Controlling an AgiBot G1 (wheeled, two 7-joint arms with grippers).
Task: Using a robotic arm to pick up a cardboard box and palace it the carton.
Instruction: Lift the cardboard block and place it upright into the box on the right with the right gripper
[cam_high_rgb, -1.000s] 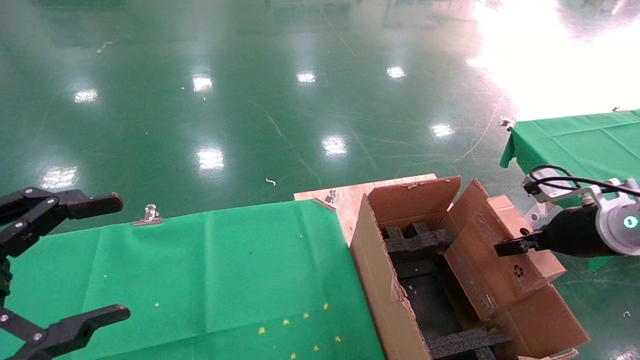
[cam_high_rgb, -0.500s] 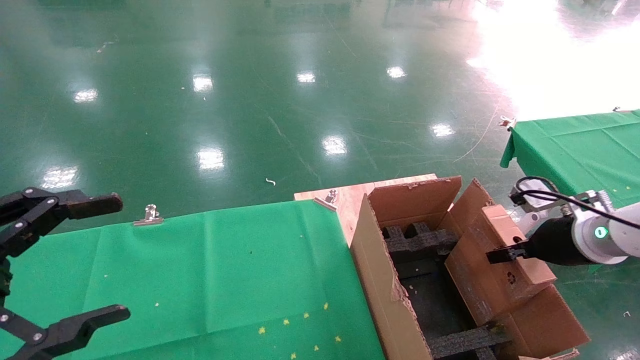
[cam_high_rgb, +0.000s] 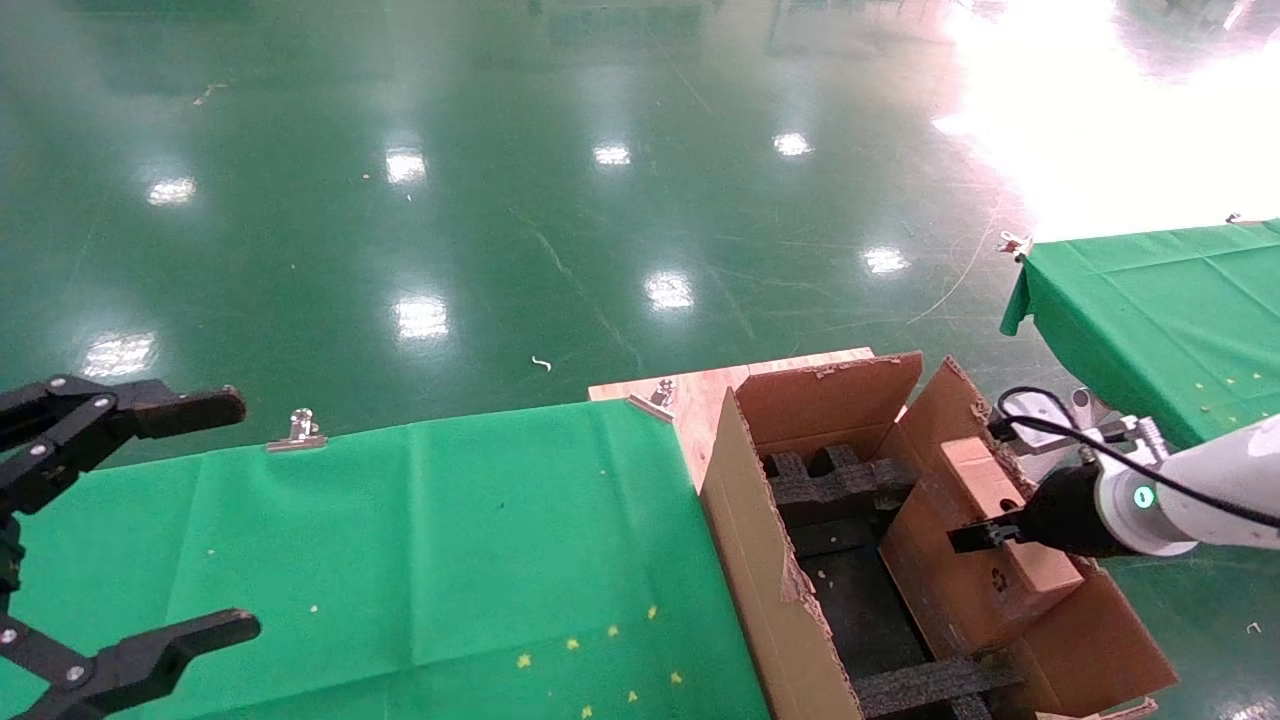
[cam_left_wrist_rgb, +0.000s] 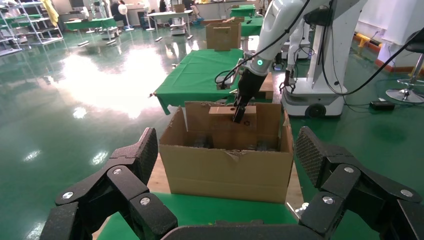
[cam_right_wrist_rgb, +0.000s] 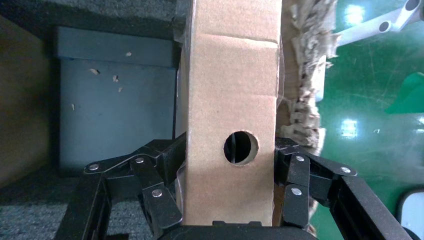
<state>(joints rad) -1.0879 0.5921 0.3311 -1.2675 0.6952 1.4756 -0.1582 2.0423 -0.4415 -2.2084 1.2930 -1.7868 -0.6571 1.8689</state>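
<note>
The cardboard box's lower edge still hangs above the carton's black bottom (cam_high_rgb: 854, 606) (cam_right_wrist_rgb: 117, 107), so my right gripper keeps hold of the cardboard box until the box is lower.
The white robotic arm (cam_high_rgb: 1210, 490) reaches in from the right. Its right gripper (cam_high_rgb: 985, 535) is shut on the small cardboard box (cam_high_rgb: 985, 545), which has a round hole (cam_right_wrist_rgb: 240, 148) and a recycling mark. The box hangs tilted, partly inside the large open carton (cam_high_rgb: 760, 560), against its right wall, above the black foam blocks (cam_high_rgb: 830, 480). In the right wrist view the fingers (cam_right_wrist_rgb: 155, 180) clamp both sides of the box (cam_right_wrist_rgb: 230, 100). The left wrist view shows the carton (cam_left_wrist_rgb: 227, 165) with the box (cam_left_wrist_rgb: 225, 125) in it. My left gripper (cam_high_rgb: 130, 520) is open and empty at the left, over the green table.
The carton stands on a wooden board (cam_high_rgb: 700, 385) at the right end of a green-clothed table (cam_high_rgb: 400, 560) with metal clips (cam_high_rgb: 298, 430). A second green table (cam_high_rgb: 1160, 310) stands at the far right. Shiny green floor lies beyond.
The right gripper has carried the small box down, further into the carton. The left arm has not moved.
</note>
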